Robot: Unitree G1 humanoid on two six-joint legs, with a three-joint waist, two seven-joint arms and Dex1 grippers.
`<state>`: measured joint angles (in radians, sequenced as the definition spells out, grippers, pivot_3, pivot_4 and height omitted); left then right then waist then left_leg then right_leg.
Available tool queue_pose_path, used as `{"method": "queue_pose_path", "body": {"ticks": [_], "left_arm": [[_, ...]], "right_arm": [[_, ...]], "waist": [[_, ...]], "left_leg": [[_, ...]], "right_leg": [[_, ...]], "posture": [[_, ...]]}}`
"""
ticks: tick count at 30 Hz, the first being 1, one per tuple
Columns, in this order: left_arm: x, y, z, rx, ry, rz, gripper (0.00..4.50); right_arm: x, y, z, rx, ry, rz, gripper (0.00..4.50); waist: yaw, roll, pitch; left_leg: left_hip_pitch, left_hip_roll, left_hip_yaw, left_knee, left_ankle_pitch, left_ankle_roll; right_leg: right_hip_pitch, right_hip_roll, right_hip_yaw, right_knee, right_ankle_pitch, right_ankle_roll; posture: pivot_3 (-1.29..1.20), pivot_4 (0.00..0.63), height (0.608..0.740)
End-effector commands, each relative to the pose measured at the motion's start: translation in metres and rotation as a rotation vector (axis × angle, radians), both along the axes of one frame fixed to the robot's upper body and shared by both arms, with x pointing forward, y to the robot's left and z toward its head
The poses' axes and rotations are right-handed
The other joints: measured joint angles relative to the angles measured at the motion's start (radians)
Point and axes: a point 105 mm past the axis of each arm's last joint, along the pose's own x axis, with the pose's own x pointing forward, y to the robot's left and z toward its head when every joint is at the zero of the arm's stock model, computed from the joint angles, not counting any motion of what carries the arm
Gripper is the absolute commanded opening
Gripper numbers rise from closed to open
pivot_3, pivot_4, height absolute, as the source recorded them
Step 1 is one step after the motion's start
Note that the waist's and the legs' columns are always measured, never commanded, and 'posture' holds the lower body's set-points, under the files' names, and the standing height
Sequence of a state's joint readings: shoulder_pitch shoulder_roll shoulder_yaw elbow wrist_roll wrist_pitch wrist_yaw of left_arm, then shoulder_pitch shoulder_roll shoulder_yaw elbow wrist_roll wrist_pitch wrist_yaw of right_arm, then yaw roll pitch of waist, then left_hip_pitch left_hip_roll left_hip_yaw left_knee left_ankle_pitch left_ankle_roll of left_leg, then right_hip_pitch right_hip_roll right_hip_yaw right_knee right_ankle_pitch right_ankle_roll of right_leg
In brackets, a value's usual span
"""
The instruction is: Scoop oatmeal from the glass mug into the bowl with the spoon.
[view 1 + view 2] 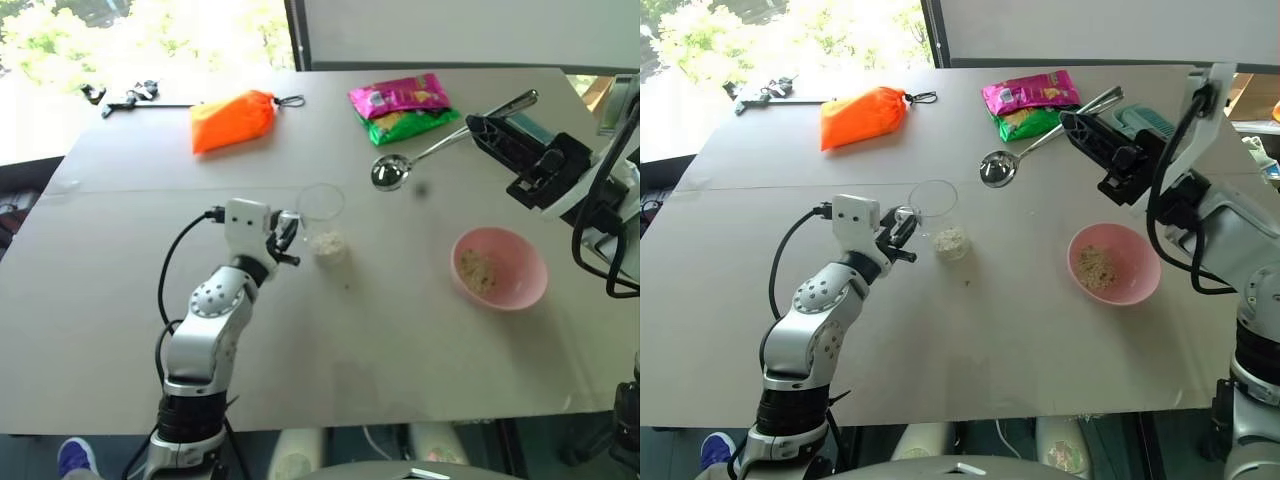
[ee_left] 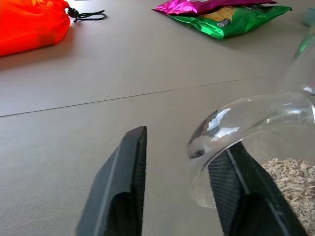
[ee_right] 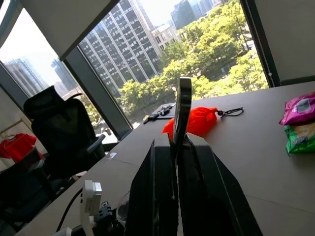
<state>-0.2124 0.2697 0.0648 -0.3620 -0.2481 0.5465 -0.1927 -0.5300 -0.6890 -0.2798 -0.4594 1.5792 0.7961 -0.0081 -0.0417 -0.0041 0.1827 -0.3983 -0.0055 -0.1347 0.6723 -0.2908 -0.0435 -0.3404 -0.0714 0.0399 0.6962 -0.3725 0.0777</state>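
My left gripper grabs the mug by its thin clear handle next, since the mug's round glass body (image 1: 323,222) is wider than the gap between my fingers.
The glass mug (image 1: 322,205) stands mid-table with oatmeal (image 1: 328,243) in its bottom. My left gripper (image 1: 285,235) is level at the mug's handle. In the left wrist view its fingers (image 2: 128,172) stand apart, with the clear handle (image 2: 216,128) arching over the one nearer the mug, so it is open. My right gripper (image 1: 490,130) hangs above the table's right side, shut on the spoon's handle. The spoon (image 1: 390,172) has its empty shiny bowl between the mug and the snack packets. The pink bowl (image 1: 530,262) sits at the right and holds some oatmeal (image 1: 478,270).
An orange pouch (image 1: 232,120) lies at the back left. A pink and a green snack packet (image 1: 405,105) lie at the back centre. Black clips and a cord (image 1: 125,95) rest near the far left corner. A teal plastic item (image 1: 1140,118) shows behind my right gripper.
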Motion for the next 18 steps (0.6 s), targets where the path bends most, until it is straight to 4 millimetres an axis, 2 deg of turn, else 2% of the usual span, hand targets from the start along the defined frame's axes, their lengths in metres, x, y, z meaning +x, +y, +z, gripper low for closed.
{"method": "queue_pose_path", "body": {"ticks": [1, 5, 10, 14, 18], "left_arm": [[-0.002, -0.002, 0.014, 0.004, -0.063, 0.0, 0.03], [-0.001, -0.005, 0.016, -0.003, -0.063, -0.004, 0.03], [0.007, -0.011, 0.029, -0.049, -0.061, -0.002, 0.03], [0.016, -0.024, 0.045, -0.045, -0.104, -0.042, 0.03], [0.023, -0.042, 0.059, -0.021, -0.179, -0.112, 0.03]], "right_arm": [[-0.007, 0.003, 0.013, 0.017, -0.064, 0.013, 0.0], [-0.008, 0.006, 0.015, 0.016, -0.071, 0.021, 0.0], [-0.015, 0.019, 0.024, 0.013, -0.1, 0.074, 0.0], [-0.018, 0.036, 0.03, -0.014, -0.137, 0.126, 0.0], [-0.011, 0.047, 0.032, -0.081, -0.182, 0.107, 0.0]], "waist": [[0.0, 0.0, 0.0], [0.0, 0.0, 0.0], [0.0, 0.0, 0.0], [0.0, 0.0, 0.0], [0.0, 0.0, 0.0]], "left_leg": [[0.0, 0.0, 0.0, 0.0, 0.0, 0.0], [0.0, 0.0, 0.0, 0.0, 0.0, 0.0], [0.0, 0.0, 0.0, 0.0, 0.0, 0.0], [0.0, 0.0, 0.0, 0.0, 0.0, 0.0], [0.0, 0.0, 0.0, 0.0, 0.0, 0.0]], "right_leg": [[0.0, 0.0, 0.0, 0.0, 0.0, 0.0], [0.0, 0.0, 0.0, 0.0, 0.0, 0.0], [0.0, 0.0, 0.0, 0.0, 0.0, 0.0], [0.0, 0.0, 0.0, 0.0, 0.0, 0.0], [0.0, 0.0, -0.001, 0.0, 0.0, 0.0]], "posture": [[0.0, 0.15, 0.74], [0.0, 0.15, 0.74], [0.0, 0.15, 0.74], [0.0, 0.15, 0.74], [0.0, 0.15, 0.74]]}}
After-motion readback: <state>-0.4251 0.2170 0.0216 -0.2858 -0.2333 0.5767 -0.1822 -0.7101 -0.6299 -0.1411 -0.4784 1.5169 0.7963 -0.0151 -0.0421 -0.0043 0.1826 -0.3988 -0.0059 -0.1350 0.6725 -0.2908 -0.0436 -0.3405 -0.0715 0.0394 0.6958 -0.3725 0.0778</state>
